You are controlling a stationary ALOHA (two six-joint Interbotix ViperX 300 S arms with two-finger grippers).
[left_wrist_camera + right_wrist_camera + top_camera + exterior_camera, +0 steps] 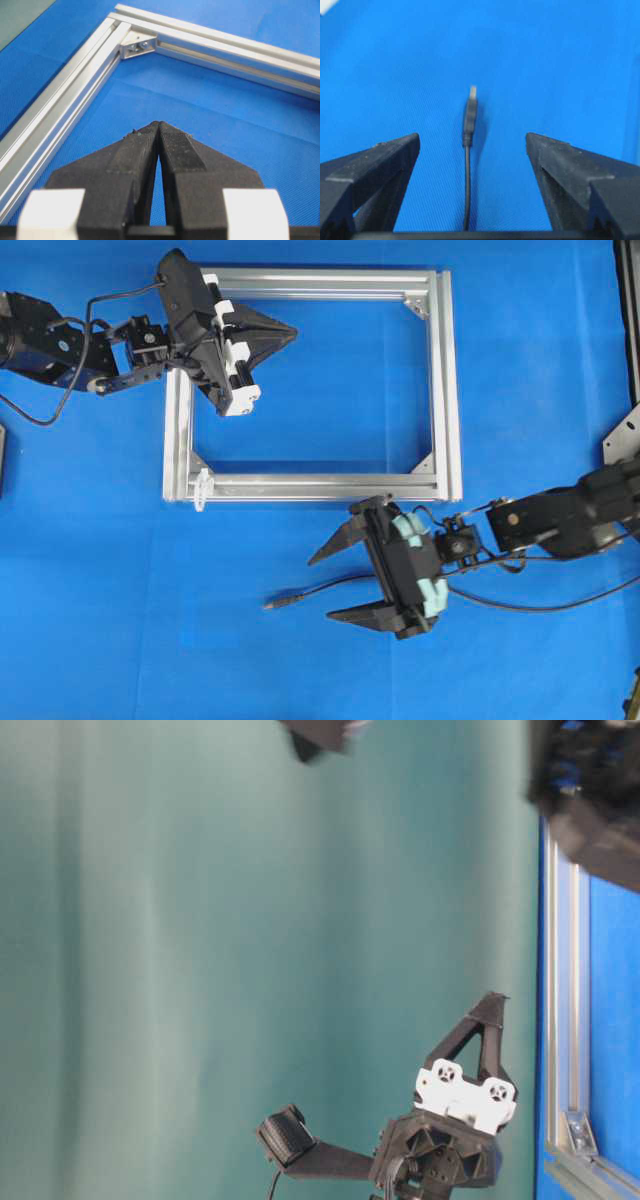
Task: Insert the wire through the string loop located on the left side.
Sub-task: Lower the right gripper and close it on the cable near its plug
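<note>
My right gripper has to grab the thin black wire just behind its small plug (309, 590) next, so that it can thread the wire through the string loop (203, 488).
The wire (330, 589) lies flat on the blue mat below the silver frame (320, 282), its small plug (270, 605) pointing left. My right gripper (322, 588) is open and straddles the wire without touching it. In the right wrist view the wire (466, 170) runs up between the spread fingers to the plug (470, 112). The string loop (203, 488) is a tiny white tie on the frame's bottom-left corner. My left gripper (293, 335) hovers over the frame's upper-left part, shut on nothing, its tips pressed together (159, 124).
The frame's bars (60, 110) and a silver corner bracket (137, 46) lie ahead of the left gripper. Another bracket (417, 307) sits in the frame's top-right corner. The wire trails off to the right (560, 605) under the right arm.
</note>
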